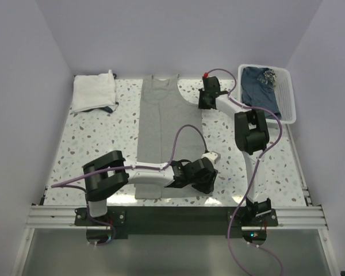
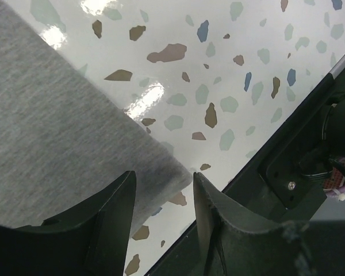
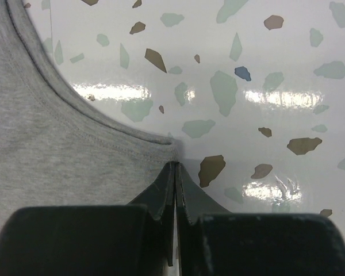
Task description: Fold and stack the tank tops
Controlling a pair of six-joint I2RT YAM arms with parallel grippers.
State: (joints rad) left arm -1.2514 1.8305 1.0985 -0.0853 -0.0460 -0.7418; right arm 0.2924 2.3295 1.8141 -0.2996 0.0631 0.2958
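Observation:
The grey tank top's near hem corner [image 2: 180, 179] is the part my left gripper needs to grab next, matching my right gripper's armhole corner, to fold that side of the tank top inward.
A plain grey tank top [image 1: 155, 126] lies flat down the middle of the table, neck at the far end. A white tank top [image 1: 94, 92] lies folded at the far left. My left gripper [image 1: 204, 185] is open at the grey top's near right hem corner. In the left wrist view the corner [image 2: 161, 167] lies between the two spread fingers of the gripper [image 2: 164, 175]. My right gripper [image 1: 204, 106] is at the right armhole's lower corner. In the right wrist view it [image 3: 176, 165] is shut, its tips pinching the grey cloth's [image 3: 57, 155] stitched edge.
A white slatted basket [image 1: 290, 92] at the far right holds dark blue clothing [image 1: 259, 86]. The table's black near edge rail [image 2: 287, 167] runs just beside the left gripper. Purple cables loop over both arms.

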